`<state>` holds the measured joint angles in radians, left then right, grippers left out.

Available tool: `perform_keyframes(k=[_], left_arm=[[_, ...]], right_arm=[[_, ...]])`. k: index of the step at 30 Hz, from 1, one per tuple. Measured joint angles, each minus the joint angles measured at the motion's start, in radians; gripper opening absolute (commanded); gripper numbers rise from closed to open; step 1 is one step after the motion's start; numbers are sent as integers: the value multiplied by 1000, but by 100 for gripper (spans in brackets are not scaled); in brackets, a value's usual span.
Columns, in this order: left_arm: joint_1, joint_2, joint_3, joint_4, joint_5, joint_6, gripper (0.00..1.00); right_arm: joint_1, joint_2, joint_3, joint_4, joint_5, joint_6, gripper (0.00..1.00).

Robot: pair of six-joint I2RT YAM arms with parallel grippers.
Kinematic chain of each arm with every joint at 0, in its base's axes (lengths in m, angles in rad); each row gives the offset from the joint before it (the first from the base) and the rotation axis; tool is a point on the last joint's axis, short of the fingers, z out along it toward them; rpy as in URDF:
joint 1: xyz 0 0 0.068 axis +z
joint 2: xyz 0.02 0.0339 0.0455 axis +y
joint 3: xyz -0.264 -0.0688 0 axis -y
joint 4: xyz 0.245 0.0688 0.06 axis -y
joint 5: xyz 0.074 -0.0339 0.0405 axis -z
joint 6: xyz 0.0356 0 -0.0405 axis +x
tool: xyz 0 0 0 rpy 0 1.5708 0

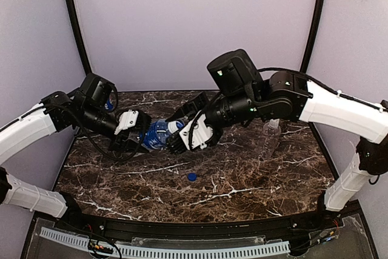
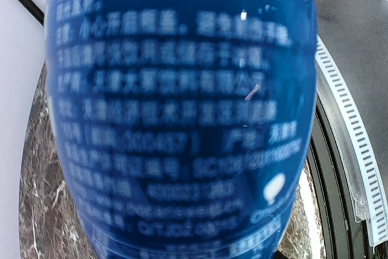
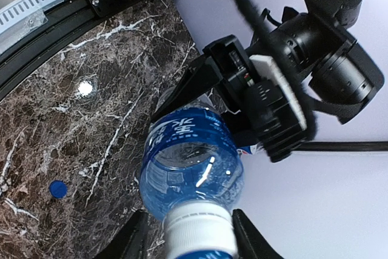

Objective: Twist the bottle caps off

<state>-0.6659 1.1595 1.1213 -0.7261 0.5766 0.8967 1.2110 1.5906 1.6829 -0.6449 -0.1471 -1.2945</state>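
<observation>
Next, my right gripper will grab the white cap (image 1: pixel 176 126) (image 3: pixel 199 232) by its sides to unscrew it.
A clear bottle with a blue label (image 1: pixel 155 134) is held off the table, lying sideways between both arms. My left gripper (image 1: pixel 139 136) is shut on its body; the label (image 2: pixel 182 113) fills the left wrist view and hides the fingers. The bottle's white cap (image 3: pixel 199 232) points at my right gripper (image 3: pixel 193 238), which is open. Its fingers (image 3: pixel 136 238) flank the cap, with a thin gap on the left side. A loose blue cap (image 1: pixel 191 176) lies on the marble, and it also shows in the right wrist view (image 3: pixel 57 188). The third bottle is partly in view behind my left arm.
A second clear bottle (image 1: pixel 271 136) with a white cap stands upright behind my right forearm at the right of the dark marble table (image 1: pixel 242 186). A black rail with a white slotted strip (image 1: pixel 182 248) runs along the near edge.
</observation>
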Motion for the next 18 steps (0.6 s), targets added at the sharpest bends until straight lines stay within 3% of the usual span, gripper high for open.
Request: perform_keyframes(k=[1,2,3,4,9,14,16,18], left_arm=[[-6,-1,0,24,16,-7,38],[-12,-2,1,29,19,-13,38],[-13,-3,0,32,22,-16,38],[-13,-2,0,43,24,-20,38],[-19,-23,-18,160,1,-52,40],[-21,-35,-61,350,-141,-116,40],[-21,-35,-75,403,-192,-130,40],[-21,-35,-93,479,-264,-149,40]], right_arm=[[1,-3,-23,27,13,-3,66],[2,-4,-39,53,19,3,75],[2,-6,-56,79,27,11,94],[2,-10,-72,106,32,26,98],[-22,-56,-135,196,-7,197,99],[-85,-130,-128,267,-80,490,99],[-108,-138,-101,293,-98,624,95],[-131,-131,-71,324,-100,781,85]])
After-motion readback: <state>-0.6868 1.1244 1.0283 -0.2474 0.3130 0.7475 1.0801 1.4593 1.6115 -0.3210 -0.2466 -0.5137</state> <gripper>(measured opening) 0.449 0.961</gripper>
